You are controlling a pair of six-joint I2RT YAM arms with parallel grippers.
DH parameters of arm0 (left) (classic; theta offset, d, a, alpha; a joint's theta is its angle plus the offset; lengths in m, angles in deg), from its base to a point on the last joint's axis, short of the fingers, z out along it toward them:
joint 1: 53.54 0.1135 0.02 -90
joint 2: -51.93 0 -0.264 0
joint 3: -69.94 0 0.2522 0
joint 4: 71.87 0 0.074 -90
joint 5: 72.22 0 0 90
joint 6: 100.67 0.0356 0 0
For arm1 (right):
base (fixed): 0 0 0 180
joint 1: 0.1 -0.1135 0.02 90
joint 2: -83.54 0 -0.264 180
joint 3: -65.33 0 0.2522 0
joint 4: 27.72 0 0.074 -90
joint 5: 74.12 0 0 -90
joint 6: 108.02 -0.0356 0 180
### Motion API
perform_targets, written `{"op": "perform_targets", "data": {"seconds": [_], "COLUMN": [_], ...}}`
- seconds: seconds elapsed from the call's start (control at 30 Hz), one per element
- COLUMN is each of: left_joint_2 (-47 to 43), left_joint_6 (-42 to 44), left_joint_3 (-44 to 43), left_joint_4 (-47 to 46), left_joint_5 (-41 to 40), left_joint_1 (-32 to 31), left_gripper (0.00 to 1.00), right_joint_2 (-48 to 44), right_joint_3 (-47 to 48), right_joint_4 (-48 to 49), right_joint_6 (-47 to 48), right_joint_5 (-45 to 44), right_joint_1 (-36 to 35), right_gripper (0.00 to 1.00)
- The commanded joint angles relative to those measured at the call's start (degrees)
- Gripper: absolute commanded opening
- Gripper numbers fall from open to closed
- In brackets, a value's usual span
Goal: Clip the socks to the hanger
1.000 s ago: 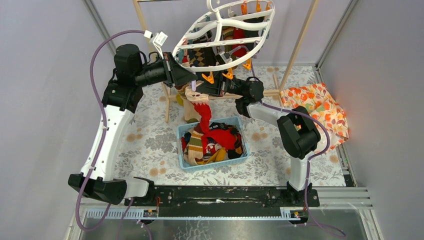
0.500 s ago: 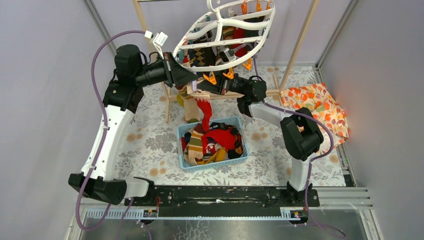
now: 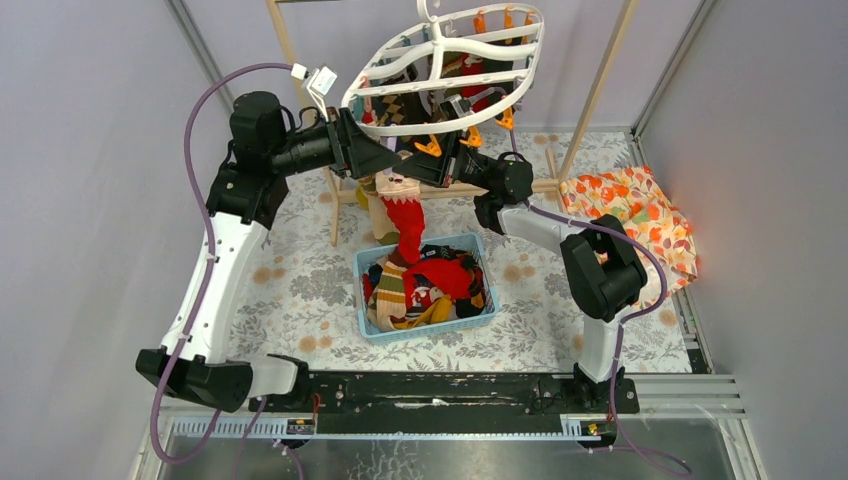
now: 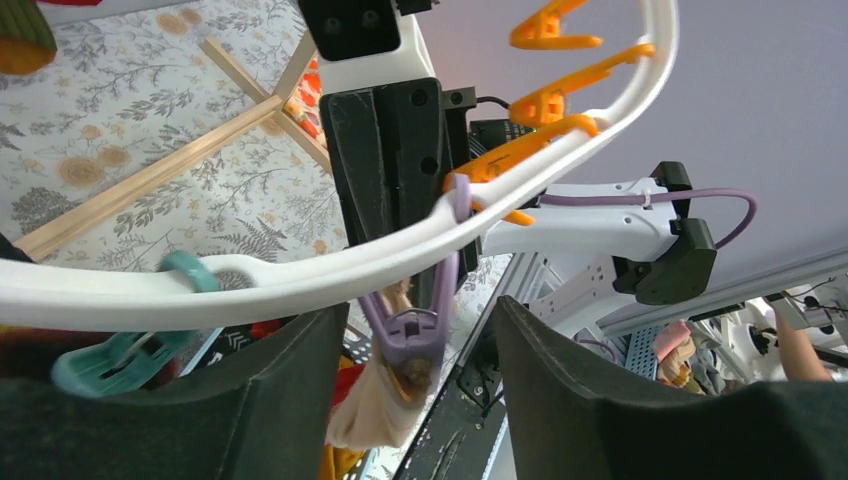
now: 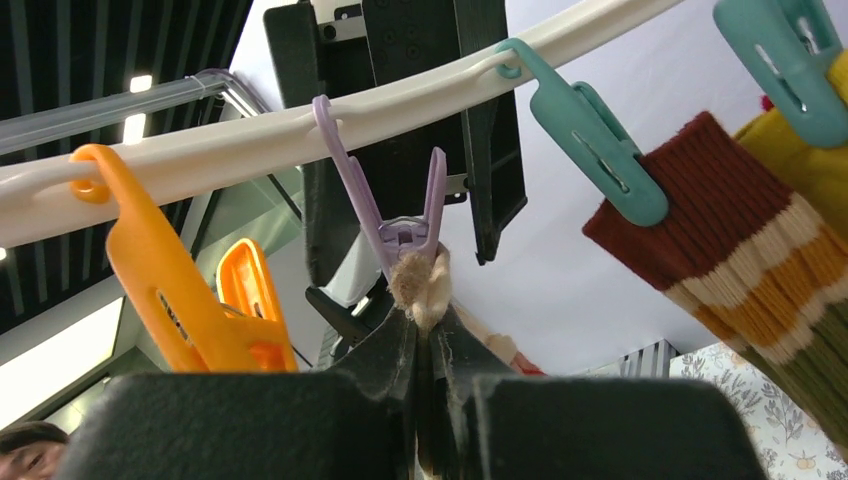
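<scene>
My right gripper is ready to open: the purple clip (image 4: 415, 330) is gripping the sock's cuff, so the sock would stay hanging.
The white oval hanger (image 3: 440, 75) hangs from the wooden rail, and several socks are clipped along its far side. A purple clip (image 4: 415, 330) on its near rim (image 4: 300, 275) bites the beige cuff of a red-footed sock (image 3: 405, 225). My left gripper (image 4: 418, 310) is open, with one finger on each side of the clip and touching neither side. In the right wrist view my right gripper (image 5: 425, 330) is shut on the sock's cuff (image 5: 420, 280), just below the purple clip (image 5: 400, 235). The sock's red foot trails down toward the basket.
A blue basket (image 3: 489, 275) of mixed socks sits below the hanger. The wooden frame (image 3: 600, 85) stands behind it, and an orange floral cloth (image 3: 640, 215) lies at the right. Orange clips (image 5: 170, 280), a teal clip (image 5: 590, 140) and a hanging striped sock (image 5: 740, 230) crowd the rim.
My left gripper has opened and let go of the purple clip, which now pinches the sock's cuff. The hanger has swung up and levelled a little. The right gripper keeps its hold.
</scene>
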Motion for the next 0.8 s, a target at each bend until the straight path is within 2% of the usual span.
{"op": "perform_targets", "data": {"seconds": [0.0, 0.17, 0.33, 0.4, 0.57, 0.63, 0.77], "left_joint_2": [-2.5, -3.9, -6.1, -6.8, -6.5, -6.2, -5.7], "left_joint_6": [1.3, 4.7, 7.0, 7.4, 7.5, 7.3, 6.8], "left_joint_3": [0.1, 0.5, 4.7, 6.5, 8.0, 7.5, 7.0], "left_joint_4": [-1.2, 2.1, 3.7, 3.4, 2.7, 2.3, 1.4], "left_joint_5": [1.1, -0.7, 0.0, 0.3, 0.7, 0.5, -1.0], "left_joint_1": [-0.1, 0.4, 0.6, 0.6, 0.6, 0.6, 0.6], "left_gripper": [0.66, 0.74, 0.72, 0.65, 0.37, 0.24, 0.08], "right_joint_2": [-3.4, -3.6, -3.7, -3.7, -3.3, -3.3, -4.3], "right_joint_3": [0.5, 0.2, 0.3, 0.1, -0.2, -0.6, -3.3], "right_joint_4": [7.7, 7.7, 7.7, 7.7, 7.7, 7.7, 7.5], "right_joint_6": [-0.2, -0.1, 0.0, -0.1, -0.2, -0.5, 0.8], "right_joint_5": [-1.5, -1.7, -2.5, -2.9, -3.5, -4.0, -4.8], "right_joint_1": [0.2, 0.4, 0.2, 0.3, 0.1, 0.0, 0.1], "right_gripper": [0.00, 0.00, 0.02, 0.04, 0.09, 0.16, 0.31]}}
